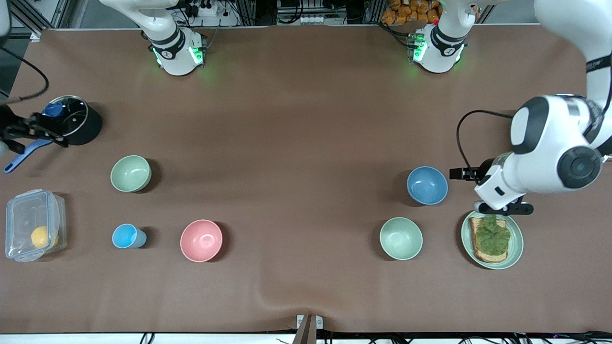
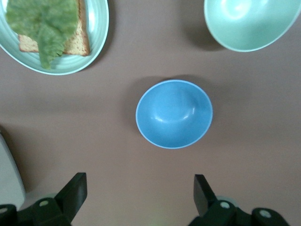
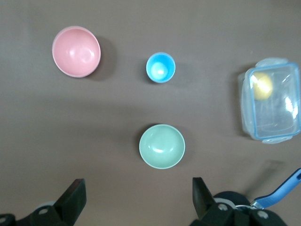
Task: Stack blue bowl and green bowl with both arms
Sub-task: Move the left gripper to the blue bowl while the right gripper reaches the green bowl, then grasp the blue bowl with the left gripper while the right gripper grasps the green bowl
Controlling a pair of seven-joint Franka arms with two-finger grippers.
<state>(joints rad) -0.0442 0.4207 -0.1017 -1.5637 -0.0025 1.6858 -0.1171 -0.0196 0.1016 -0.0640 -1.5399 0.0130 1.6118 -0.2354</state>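
Note:
The bowl opens wide and round, so my right gripper next needs to pinch its thin rim (image 1: 131, 155) to stack the green bowl (image 1: 131, 173).
The blue bowl (image 1: 427, 185) (image 2: 174, 114) stands upright toward the left arm's end of the table. My left gripper (image 1: 503, 208) (image 2: 141, 193) hangs open and empty over the table between this bowl and a plate. The green bowl (image 1: 131, 173) (image 3: 162, 146) stands upright toward the right arm's end. My right gripper (image 1: 43, 131) (image 3: 139, 195) hovers open and empty by a black pot, at the table's end, apart from the green bowl.
A paler mint bowl (image 1: 401, 238) (image 2: 251, 21) sits nearer the front camera than the blue bowl, beside a plate (image 1: 517, 251) with toast and lettuce. A pink bowl (image 1: 201, 240), light-blue cup (image 1: 126, 236), clear lidded box (image 1: 33, 231) and blue-handled lidded pot surround the green bowl.

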